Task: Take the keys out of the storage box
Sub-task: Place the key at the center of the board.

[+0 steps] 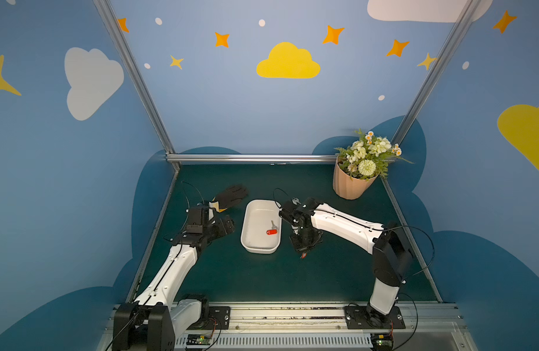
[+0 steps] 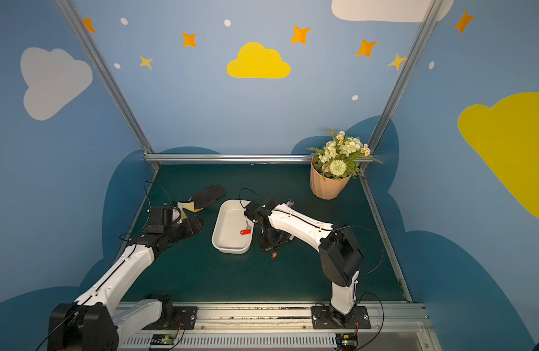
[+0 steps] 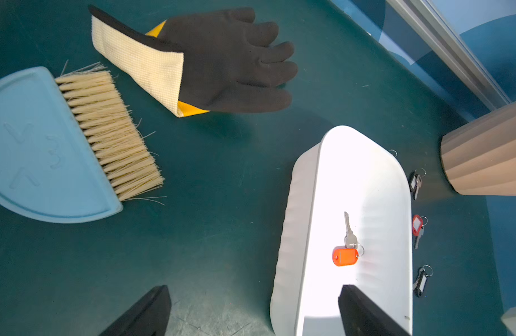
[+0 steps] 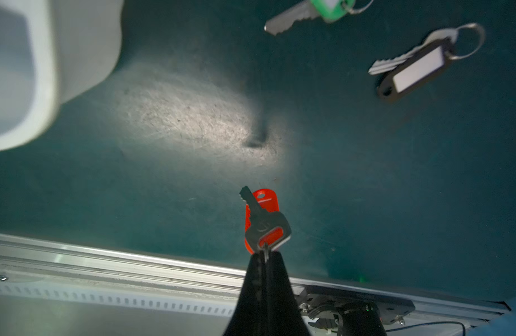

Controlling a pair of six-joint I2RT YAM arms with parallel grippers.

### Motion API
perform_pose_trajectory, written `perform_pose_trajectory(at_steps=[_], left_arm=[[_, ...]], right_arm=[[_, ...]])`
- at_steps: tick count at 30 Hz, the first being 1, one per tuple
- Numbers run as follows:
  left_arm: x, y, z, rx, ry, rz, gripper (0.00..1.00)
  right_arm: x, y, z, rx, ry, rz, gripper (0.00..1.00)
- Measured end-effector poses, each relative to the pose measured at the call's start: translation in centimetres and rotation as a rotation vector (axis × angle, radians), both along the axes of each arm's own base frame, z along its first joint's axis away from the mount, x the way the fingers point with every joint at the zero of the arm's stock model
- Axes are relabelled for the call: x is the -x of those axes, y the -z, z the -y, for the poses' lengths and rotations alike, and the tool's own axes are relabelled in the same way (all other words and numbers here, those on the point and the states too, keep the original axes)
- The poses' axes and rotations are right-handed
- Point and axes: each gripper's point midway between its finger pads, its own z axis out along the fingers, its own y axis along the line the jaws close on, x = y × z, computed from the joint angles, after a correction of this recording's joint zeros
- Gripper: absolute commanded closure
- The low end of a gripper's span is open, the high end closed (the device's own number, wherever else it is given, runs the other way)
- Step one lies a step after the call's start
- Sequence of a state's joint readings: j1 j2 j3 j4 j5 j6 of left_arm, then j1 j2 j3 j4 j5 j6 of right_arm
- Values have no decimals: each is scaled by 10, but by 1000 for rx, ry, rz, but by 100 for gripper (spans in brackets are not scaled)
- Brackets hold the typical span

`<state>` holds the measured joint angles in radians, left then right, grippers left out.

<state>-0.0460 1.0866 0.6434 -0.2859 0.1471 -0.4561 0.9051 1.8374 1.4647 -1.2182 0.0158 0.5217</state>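
My right gripper should keep hold of the red-tagged key and lower it about 7 cm, moving about 3 cm outward, before letting go, since a gap still separates the tag's tip (image 1: 303,256) from its shadow.
The white storage box (image 1: 256,212) (image 2: 228,218) (image 3: 367,189) sits mid-table. One of the keys, with a red tag (image 1: 271,232) (image 2: 245,232) (image 3: 344,256), lies inside it. My left gripper (image 1: 228,226) (image 3: 254,291) is open just left of the box, its fingers in the air, clear of the box's walls. My right gripper (image 4: 265,256) hangs right of the box, above the mat, shut on the ring of another red-tagged key (image 4: 262,221) (image 1: 303,254). More keys lie on the mat beside the box: a black-tagged one (image 3: 415,183) (image 4: 411,67), a red-tagged one (image 3: 417,225) and a green-tagged one (image 4: 329,5).
A black and cream glove (image 1: 231,194) (image 3: 222,64) lies behind my left arm. A light blue dustpan with a brush (image 3: 32,145) lies next to it. The peach flower pot (image 1: 352,185) stands at the back right. An aluminium rail (image 4: 105,261) runs along the front edge.
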Motion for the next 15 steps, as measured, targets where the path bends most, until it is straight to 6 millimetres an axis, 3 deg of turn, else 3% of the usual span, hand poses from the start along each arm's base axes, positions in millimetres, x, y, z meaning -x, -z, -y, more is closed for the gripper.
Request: perform_pose_trajectory(at_steps=[6, 15], left_arm=[[0, 0, 0, 0, 0, 0, 4], [0, 0, 1, 7, 7, 1, 4]], right_arm=[[6, 16, 1, -6, 3, -25, 100], [-12, 28, -6, -44, 8, -8, 100]])
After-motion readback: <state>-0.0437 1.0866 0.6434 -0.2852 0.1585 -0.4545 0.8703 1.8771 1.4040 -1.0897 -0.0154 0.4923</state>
